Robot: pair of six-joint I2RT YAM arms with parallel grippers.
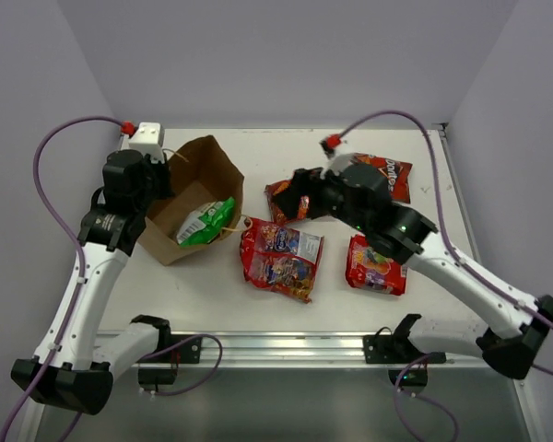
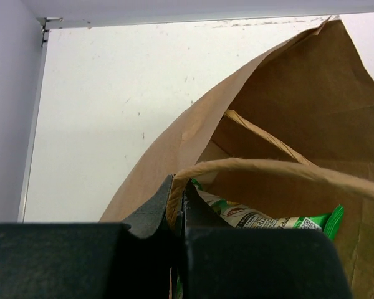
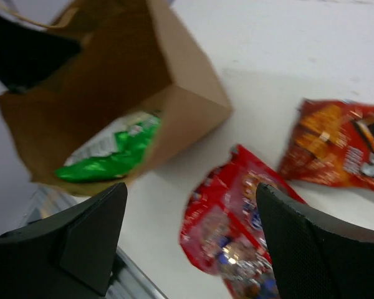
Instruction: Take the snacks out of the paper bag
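The white-green chip bag needs to be drawn out. My right gripper needs to grab it next by its green end facing the paper bag's opening [image 1: 222, 214] [image 3: 118, 156].
The brown paper bag [image 1: 195, 175] lies open at the left. A white-green chip bag [image 1: 205, 222] lies inside it. My left gripper [image 1: 157, 191] is shut on the paper bag's rim [image 2: 177, 190], by a handle; the chip bag [image 2: 262, 218] lies just inside. My right gripper [image 1: 293, 196] is open and empty, hovering over a Doritos bag [image 1: 278, 198]. In the right wrist view this gripper [image 3: 193, 224] is above a red candy bag [image 3: 237, 230], with the paper bag [image 3: 112, 81], the chip bag [image 3: 112, 152] and a Doritos bag [image 3: 336, 143] beyond.
A red candy bag [image 1: 281, 255] lies at the table's middle and another [image 1: 376, 264] at the right. A second Doritos bag [image 1: 387, 175] lies at the back right. The metal rail [image 1: 286, 345] runs along the near edge.
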